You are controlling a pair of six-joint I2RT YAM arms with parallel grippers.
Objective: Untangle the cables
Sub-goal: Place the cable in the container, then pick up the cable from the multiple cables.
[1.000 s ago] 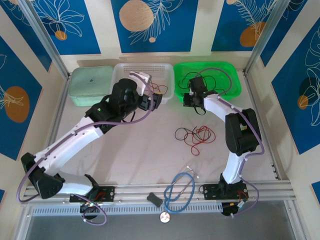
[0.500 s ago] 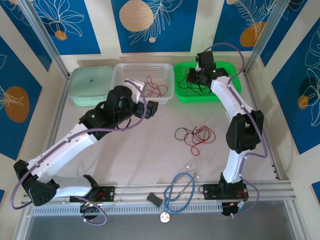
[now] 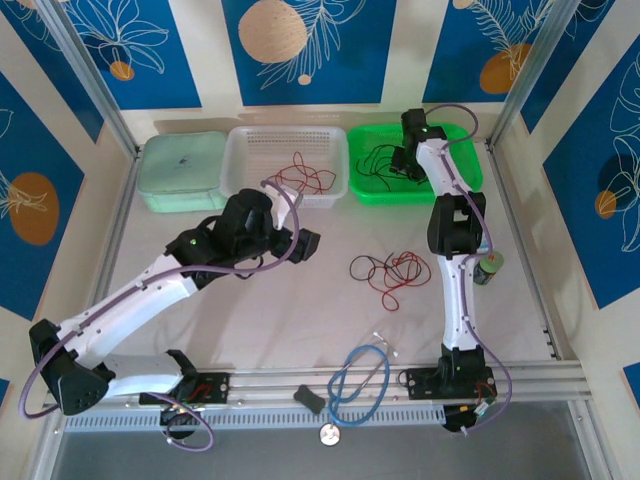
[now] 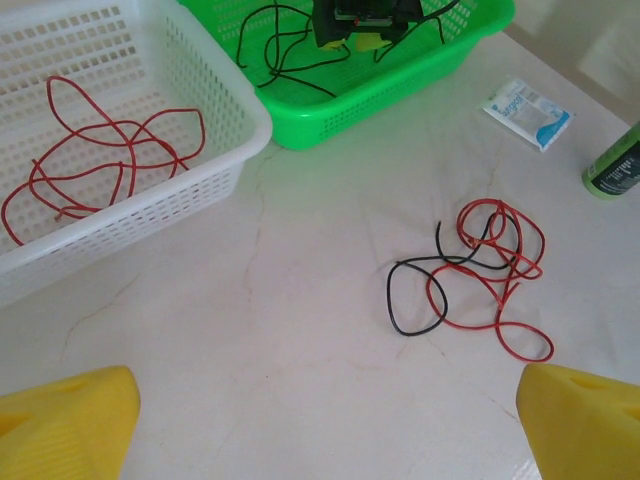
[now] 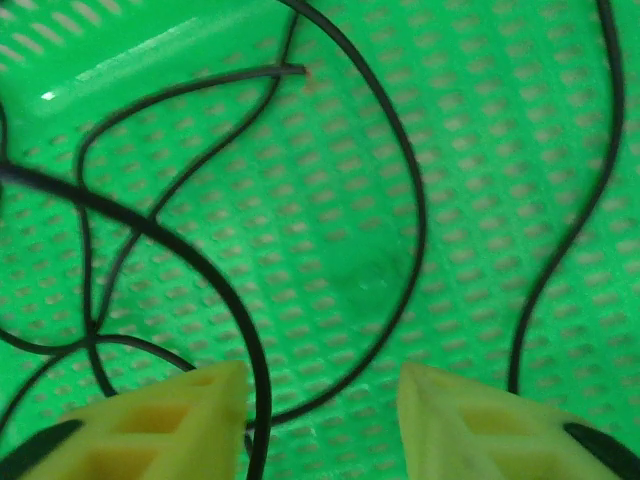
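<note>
The loop of the black cable sticks out clear of the red, so my left gripper should grab the black cable there next. Then the right gripper can untangle the rest.
A tangle of red and black cables [image 3: 392, 272] lies on the table right of centre, also seen in the left wrist view [image 4: 480, 275]. A loose red cable [image 3: 305, 172] rests in the white basket [image 3: 240, 150]. Black cables [image 3: 378, 160] lie in the green basket [image 3: 462, 170]. My left gripper [image 3: 305, 243] hovers open over bare table left of the tangle, its yellow fingertips [image 4: 65, 420] wide apart. My right gripper [image 3: 405, 158] is down inside the green basket, open, with a black cable [image 5: 240, 330] running beside its left fingertip [image 5: 150, 420].
A mint lidded box [image 3: 185, 170] stands at the back left. A thick blue looped tube [image 3: 360, 380] lies near the front rail. A green bottle [image 3: 490, 268] stands beside the right arm, and a white packet [image 4: 528, 112] lies on the table near the green basket.
My right gripper moved from the green basket's front edge into the basket and opened. My left gripper drew back from the white basket toward the table's middle.
</note>
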